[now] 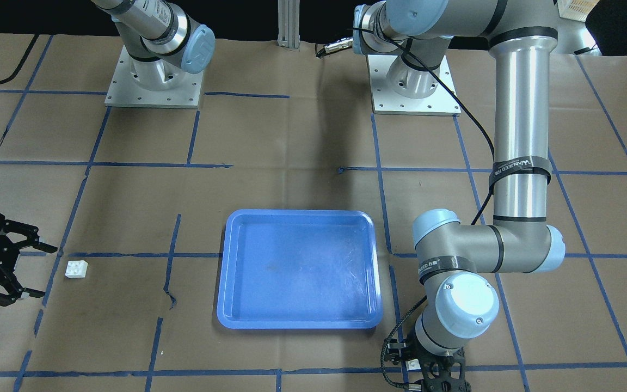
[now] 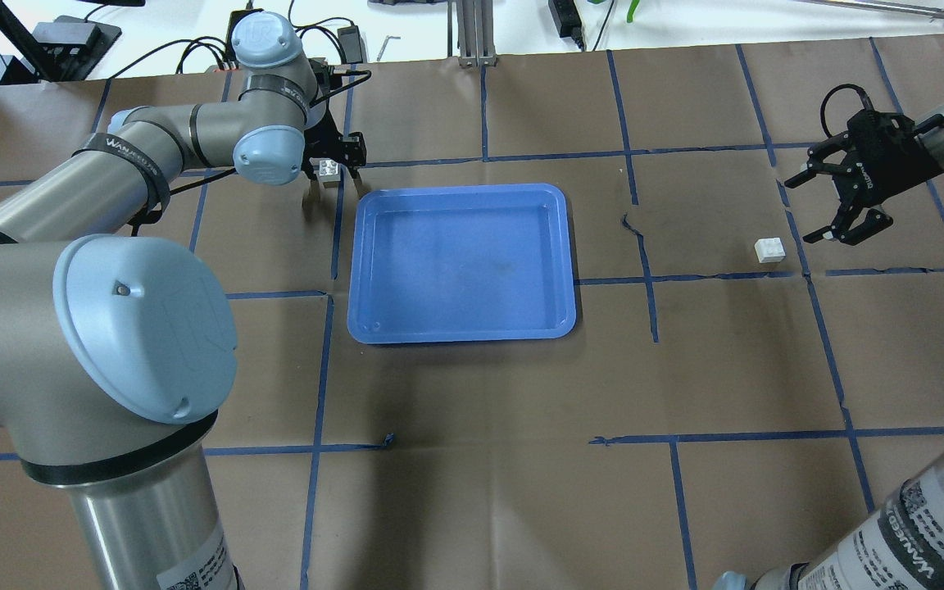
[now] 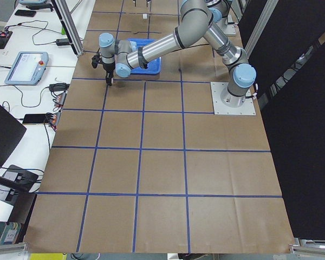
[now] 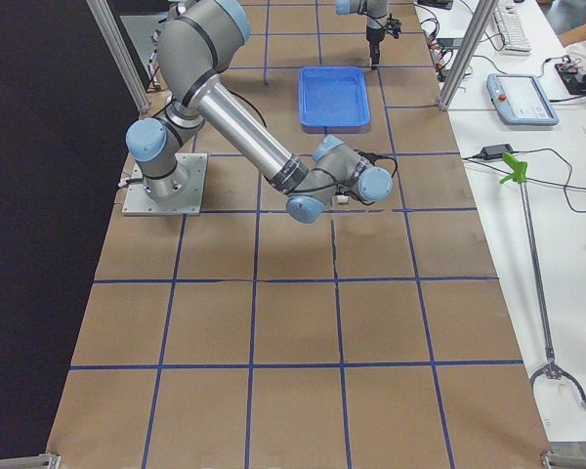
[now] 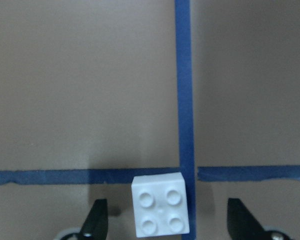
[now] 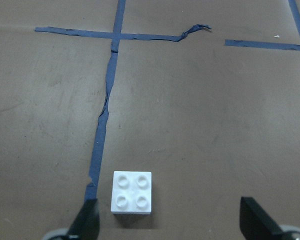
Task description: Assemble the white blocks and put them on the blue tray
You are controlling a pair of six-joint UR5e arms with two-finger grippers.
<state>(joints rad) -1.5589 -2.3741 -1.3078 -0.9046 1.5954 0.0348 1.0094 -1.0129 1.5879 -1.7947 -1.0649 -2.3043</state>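
Note:
The white block's studded top (image 5: 160, 205) should stay free for assembly, so my left gripper next needs to grab the block beside the tape cross by its plain sides.
One white block (image 5: 161, 211) lies on the brown paper beside a blue tape cross, just off the blue tray's (image 2: 462, 332) far left corner. My left gripper (image 5: 167, 202) hangs over it, open, its fingers (image 5: 95, 222) wide on either side and not touching; it shows in the overhead view (image 2: 330, 174) too. The second white block (image 6: 132, 192) lies far to the tray's right (image 2: 769, 249). My right gripper (image 2: 801, 209) is open, low, just beyond that block, which sits off-centre toward one finger (image 6: 87, 220). The tray (image 1: 300, 321) holds nothing.
Blue tape lines grid the brown paper, with a torn strip (image 2: 640, 233) between the tray and the right block. The two arm bases (image 1: 153, 81) stand at the robot's side of the table. A tablet and cables (image 3: 27, 67) lie on a side bench.

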